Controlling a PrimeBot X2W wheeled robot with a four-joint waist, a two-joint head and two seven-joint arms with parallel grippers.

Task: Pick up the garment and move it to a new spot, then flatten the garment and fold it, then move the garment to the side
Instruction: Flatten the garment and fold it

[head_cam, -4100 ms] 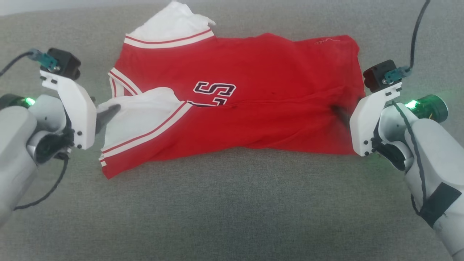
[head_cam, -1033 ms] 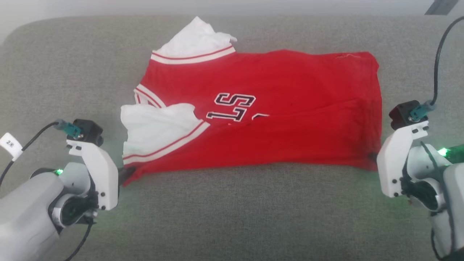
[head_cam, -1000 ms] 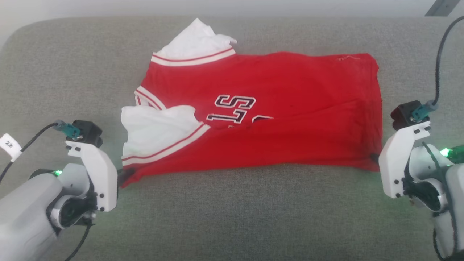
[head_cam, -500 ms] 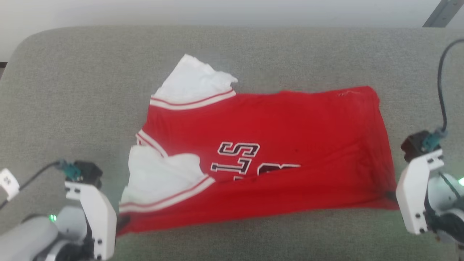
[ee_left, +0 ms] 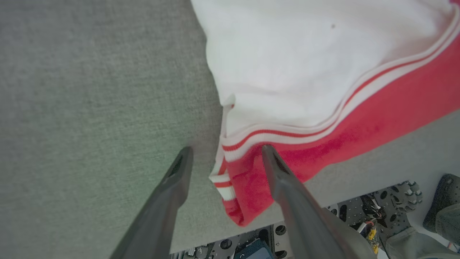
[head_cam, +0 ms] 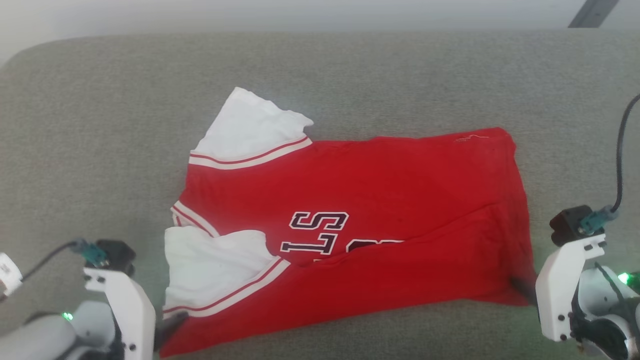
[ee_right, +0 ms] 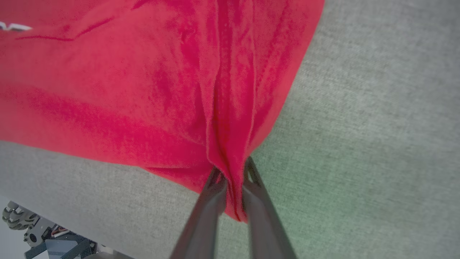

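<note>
I need to fold the garment over its lettering (head_cam: 318, 231), so I should next grab the outstretched white sleeve by its corner (head_cam: 241, 95) with my left gripper.
The garment (head_cam: 360, 200), a red T-shirt with white sleeves and striped trim, lies crosswise on the grey cushion, its near long edge folded up over the lettering. My left gripper (head_cam: 172, 322) is at its near left corner. In the left wrist view the left gripper (ee_left: 226, 148) stands open, its fingers astride the striped corner of the garment (ee_left: 287, 72), which rests loose on the cushion. My right gripper (head_cam: 520, 289) is at the near right corner. In the right wrist view the right gripper (ee_right: 233, 167) pinches a bunched fold of the garment (ee_right: 125, 90).
The grey cushion (head_cam: 350, 75) stretches wide behind and to both sides of the shirt. Its near edge runs close under the shirt's corners, with the robot's base (ee_left: 359, 219) visible below it. A pale wall lies beyond the cushion's far edge.
The head camera has shifted. Both arms drew the garment toward the near edge. The left gripper has opened and let go of the left corner; the right still pinches its fold.
</note>
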